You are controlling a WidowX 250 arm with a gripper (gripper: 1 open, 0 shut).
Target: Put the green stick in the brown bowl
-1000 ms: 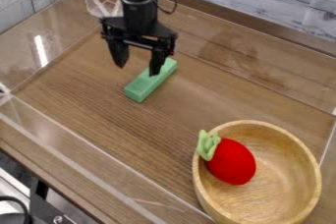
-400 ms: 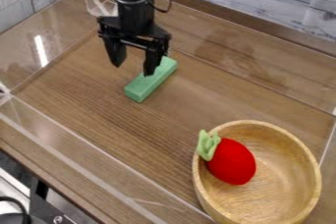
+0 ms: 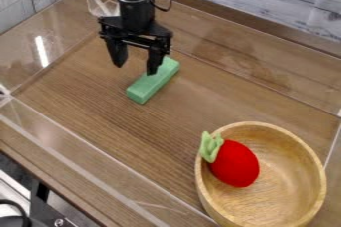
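Next, my gripper grabs the green stick [image 3: 154, 80] by one of its short ends to get the stick into the brown bowl.
The green stick [image 3: 154, 80] lies flat on the wooden table, angled from lower left to upper right. My gripper [image 3: 138, 58] hangs open just above its far end, black fingers spread to either side, holding nothing. At the lower right sits the brown bowl [image 3: 306, 161], a round tan wooden dish with a thick rim. A red strawberry-like toy [image 3: 234, 162] with a green leaf rests inside it on the left.
Clear acrylic walls [image 3: 40, 52] ring the table on the left, front and right. A grey plank wall runs along the back. Bare wood lies between the stick and the bowl.
The gripper has shifted slightly left over the last second and stayed open. The stick, bowl and toy have not moved.
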